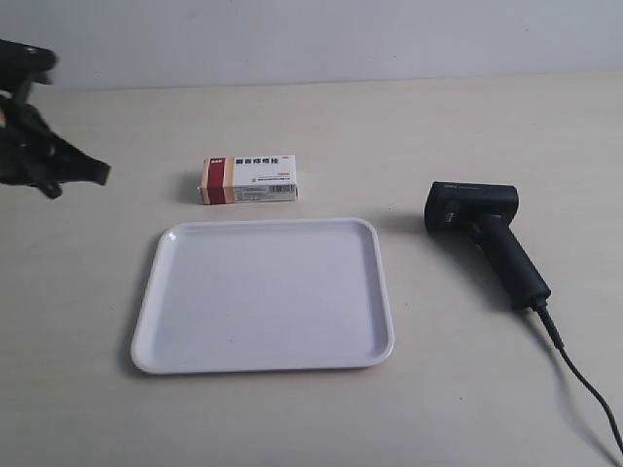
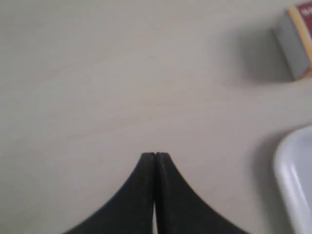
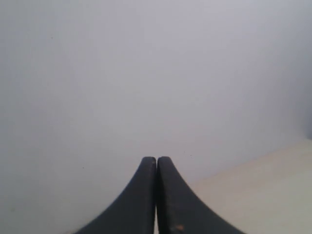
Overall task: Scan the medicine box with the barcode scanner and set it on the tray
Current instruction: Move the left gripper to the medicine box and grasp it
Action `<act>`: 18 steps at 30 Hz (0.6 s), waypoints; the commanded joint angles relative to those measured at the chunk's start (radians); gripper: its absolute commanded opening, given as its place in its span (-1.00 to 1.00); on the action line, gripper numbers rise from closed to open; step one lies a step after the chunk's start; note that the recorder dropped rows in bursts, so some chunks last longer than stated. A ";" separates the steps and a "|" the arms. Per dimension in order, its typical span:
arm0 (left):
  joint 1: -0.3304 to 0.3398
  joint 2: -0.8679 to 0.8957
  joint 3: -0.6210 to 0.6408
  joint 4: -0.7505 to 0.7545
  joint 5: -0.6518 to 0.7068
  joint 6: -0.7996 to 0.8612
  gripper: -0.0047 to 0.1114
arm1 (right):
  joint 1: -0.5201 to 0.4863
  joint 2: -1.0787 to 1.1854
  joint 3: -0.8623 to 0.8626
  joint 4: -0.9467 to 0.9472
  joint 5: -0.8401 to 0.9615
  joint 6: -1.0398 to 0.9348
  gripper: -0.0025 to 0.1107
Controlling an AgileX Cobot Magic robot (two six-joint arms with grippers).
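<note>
My left gripper grabs the box by its red-striped end [image 1: 218, 180] next, which leaves the medicine box's printed barcode free for the scanner [image 1: 484, 232].
The medicine box [image 1: 249, 180] lies flat on the table just behind the white tray [image 1: 165, 311], its red and tan stripes at the exterior view's left end. The black barcode scanner [image 1: 484, 232] lies on its side to the right of the tray, its cable trailing toward the front. My left gripper [image 1: 97, 173] hovers at the exterior view's left edge, well apart from the box. In the left wrist view this gripper [image 2: 155, 155] is shut and empty, with the box [image 2: 295, 41] and a tray corner [image 2: 292, 175] at the frame's edge. My right gripper [image 3: 156, 159] is shut, empty, facing a pale wall.
A pale wall [image 1: 311, 39] runs behind the beige table [image 1: 467, 126]. The scanner cable [image 1: 584, 389] snakes toward the front right corner. The right arm does not show in the exterior view.
</note>
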 commanded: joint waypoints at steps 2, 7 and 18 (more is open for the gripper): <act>-0.017 0.132 -0.247 -0.768 0.299 0.900 -0.92 | -0.004 -0.007 0.004 -0.058 -0.031 -0.009 -0.95; 0.000 0.179 -0.305 -1.223 0.335 1.511 -0.90 | -0.004 -0.007 0.004 -0.060 -0.026 -0.022 -0.95; 0.000 0.348 -0.305 -1.603 0.342 2.003 0.88 | -0.004 -0.007 0.004 -0.060 -0.019 -0.027 -0.95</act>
